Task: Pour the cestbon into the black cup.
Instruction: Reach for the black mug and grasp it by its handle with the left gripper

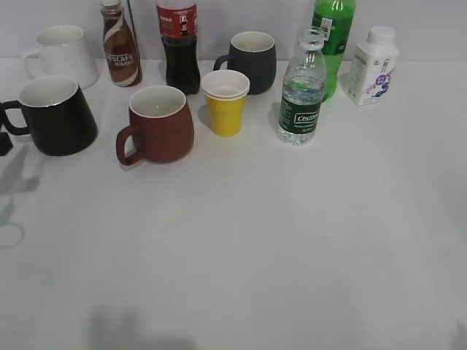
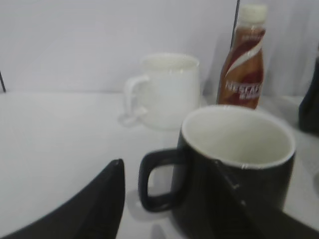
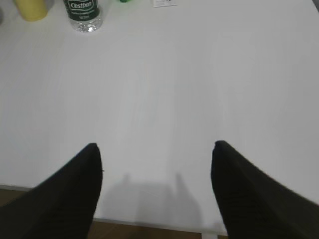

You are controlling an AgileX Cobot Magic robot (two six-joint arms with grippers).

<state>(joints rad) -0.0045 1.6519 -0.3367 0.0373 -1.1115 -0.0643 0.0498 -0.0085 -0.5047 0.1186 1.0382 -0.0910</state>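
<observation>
My left gripper grabs the black cup by its slim loop handle next, since the wide round body is too broad for the fingers.
The cestbon, a clear uncapped bottle with a dark green label, stands upright at the centre right; its base also shows in the right wrist view. The black cup stands at the far left, handle pointing left. In the left wrist view the black cup is close, and my left gripper is open with the cup's handle between its fingers. Only a dark tip of the left gripper shows in the exterior view. My right gripper is open and empty above the table's front edge, far from the cestbon.
A reddish-brown mug, a yellow cup and a dark grey mug stand between the black cup and the cestbon. A white mug, a Nescafe bottle, a cola bottle, a green soda bottle and a white milk bottle line the back.
</observation>
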